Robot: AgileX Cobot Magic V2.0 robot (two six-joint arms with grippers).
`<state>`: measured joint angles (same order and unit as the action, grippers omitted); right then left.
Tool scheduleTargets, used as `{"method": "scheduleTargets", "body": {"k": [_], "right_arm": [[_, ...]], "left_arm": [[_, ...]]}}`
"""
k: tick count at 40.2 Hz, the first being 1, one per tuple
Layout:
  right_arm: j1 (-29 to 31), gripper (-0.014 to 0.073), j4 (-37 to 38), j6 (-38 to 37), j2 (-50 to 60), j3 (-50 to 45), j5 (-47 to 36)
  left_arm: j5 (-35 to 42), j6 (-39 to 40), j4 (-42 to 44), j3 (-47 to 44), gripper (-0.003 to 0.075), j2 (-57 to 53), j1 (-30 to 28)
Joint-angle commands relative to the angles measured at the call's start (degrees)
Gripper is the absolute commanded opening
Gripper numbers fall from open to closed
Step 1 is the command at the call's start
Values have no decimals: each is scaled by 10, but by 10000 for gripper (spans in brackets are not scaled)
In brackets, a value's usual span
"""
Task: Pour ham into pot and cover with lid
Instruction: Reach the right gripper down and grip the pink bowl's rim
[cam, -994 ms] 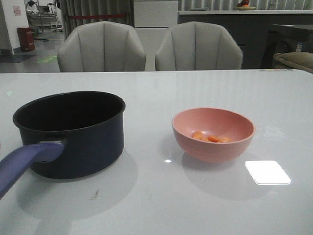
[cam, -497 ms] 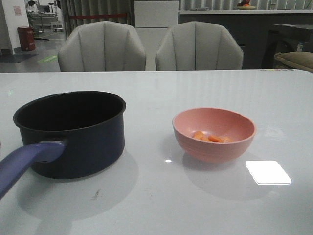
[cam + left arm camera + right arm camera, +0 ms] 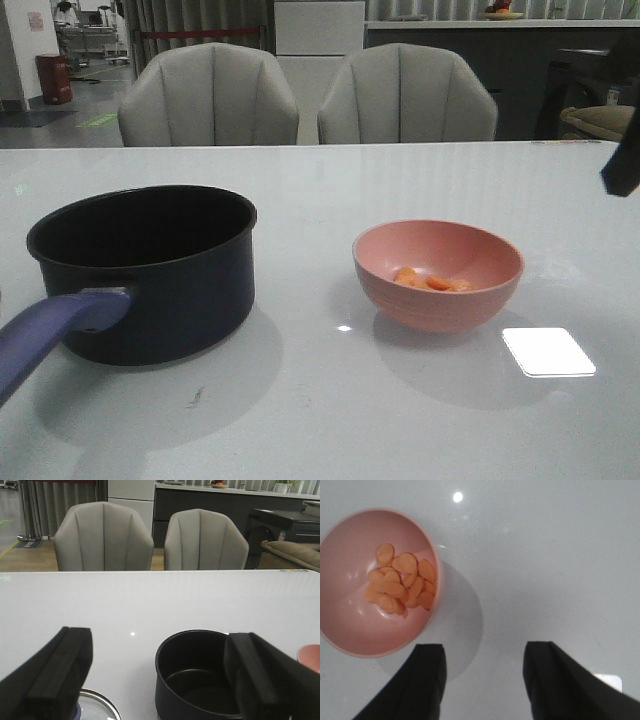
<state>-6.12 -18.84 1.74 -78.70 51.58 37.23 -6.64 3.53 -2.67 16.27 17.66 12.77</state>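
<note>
The bowl's round body is wider than my open fingers, so my right gripper will next grab the bowl by its thin rim (image 3: 513, 252) to pour the ham.
The dark navy pot (image 3: 160, 290) stands empty on the left of the white table, its purple-blue handle (image 3: 45, 335) pointing toward the near left. The ham (image 3: 425, 281), several orange-pink pieces, lies in a salmon-pink bowl (image 3: 440, 305) at centre right. In the left wrist view, my left gripper (image 3: 157, 640) is open and empty above the table, with the pot (image 3: 185, 685) and the glass lid (image 3: 100, 705) below it. In the right wrist view, my right gripper (image 3: 485, 650) is open and empty above the table, beside the bowl (image 3: 345, 625) holding the ham (image 3: 400, 582).
Two grey chairs (image 3: 300, 95) stand behind the table's far edge. A dark part of my right arm (image 3: 622, 165) shows at the right edge of the front view. The pink bowl's rim (image 3: 311, 656) shows beside the pot in the left wrist view.
A dark part of my right arm has come into the front view at the right edge. Pot, bowl and ham have not moved.
</note>
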Motion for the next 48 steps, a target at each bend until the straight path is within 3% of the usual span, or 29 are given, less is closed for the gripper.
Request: {"method": "scheduleTargets", "body": {"k": [1,6,18,27,32,48], "right_arm": [[-5,464,-59,61,-54,65,13],[-24,464,-77,100,-108,110,10],[-60,456,-76,116,-204,169,-7],[-60,222,-81,115,-235,169,-33],[-60,139,-81,115,-246,169,-33],[-59,131,-81,115,-252,172,-64]], "left_arm": [[49,1,-5,16,585,4,4],[49,1,-5,16,585,4,4],[49,1,-5,16,585,4,4],[49,1,-5,16,585,4,4],[49,1,-5,16,585,4,4],[49,1,-5,16,585,4,4]]}}
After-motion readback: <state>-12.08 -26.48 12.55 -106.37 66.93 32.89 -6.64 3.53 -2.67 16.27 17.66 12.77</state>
